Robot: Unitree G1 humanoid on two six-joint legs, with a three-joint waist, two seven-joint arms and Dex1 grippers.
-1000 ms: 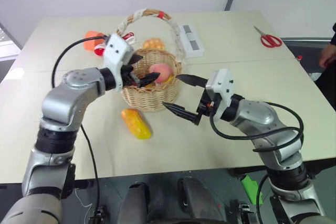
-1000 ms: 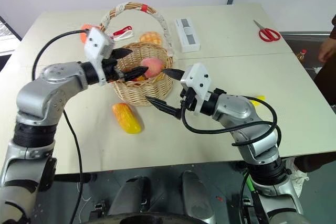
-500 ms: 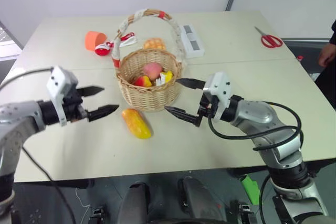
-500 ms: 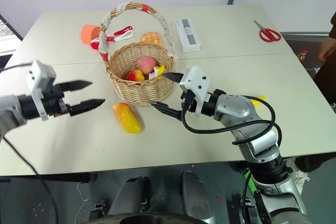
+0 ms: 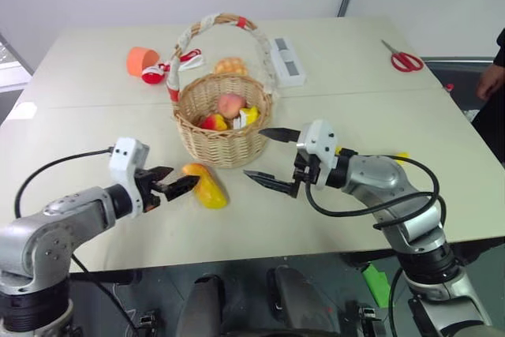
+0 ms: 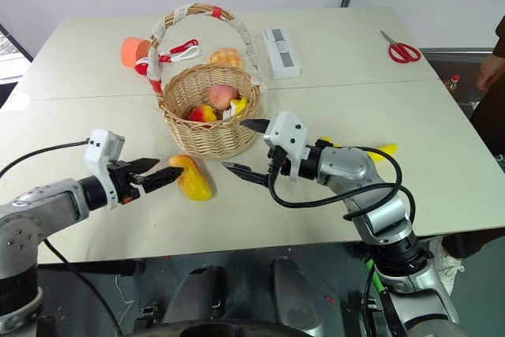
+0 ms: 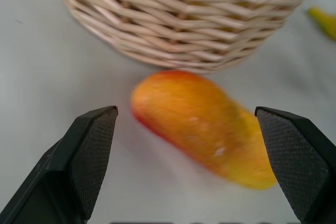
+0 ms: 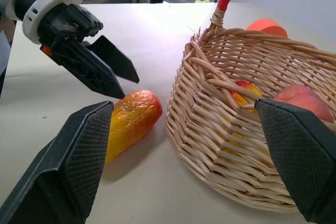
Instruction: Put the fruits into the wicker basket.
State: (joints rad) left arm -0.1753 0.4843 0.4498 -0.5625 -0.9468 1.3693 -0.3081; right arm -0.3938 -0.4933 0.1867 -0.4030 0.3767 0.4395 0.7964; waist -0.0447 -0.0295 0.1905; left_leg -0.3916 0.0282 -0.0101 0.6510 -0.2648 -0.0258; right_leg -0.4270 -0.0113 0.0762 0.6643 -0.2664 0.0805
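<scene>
My left gripper has its fingers short of the mango's middle, so it should first move toward the mango's middle and then close on the mango.
The wicker basket [image 5: 192, 130] stands mid-table, its ribboned handle arching over it. A pink peach [image 5: 230, 104] lies inside it with other small red and yellow pieces. The orange-yellow mango [image 5: 208, 187] lies on the table just in front of the basket. My left gripper [image 5: 180, 180] is open and low at the mango's left end, with the mango [image 7: 205, 124] between and beyond its fingers [image 7: 89, 156]. On the basket's right my right gripper [image 5: 254, 152] hovers open and empty. A yellow banana [image 6: 380, 150] peeks out behind the right arm.
Behind the basket are an orange cup [image 5: 140, 59], a golden bread [image 5: 231, 65] and a white power strip [image 5: 287, 60]. Red scissors [image 5: 406, 59] lie at the far right. A person's hand [image 5: 493, 80] shows at the right edge.
My left gripper drew back from over the basket, swung out to the left, then came down beside the mango. The right gripper sank slightly. The peach stays in the basket.
</scene>
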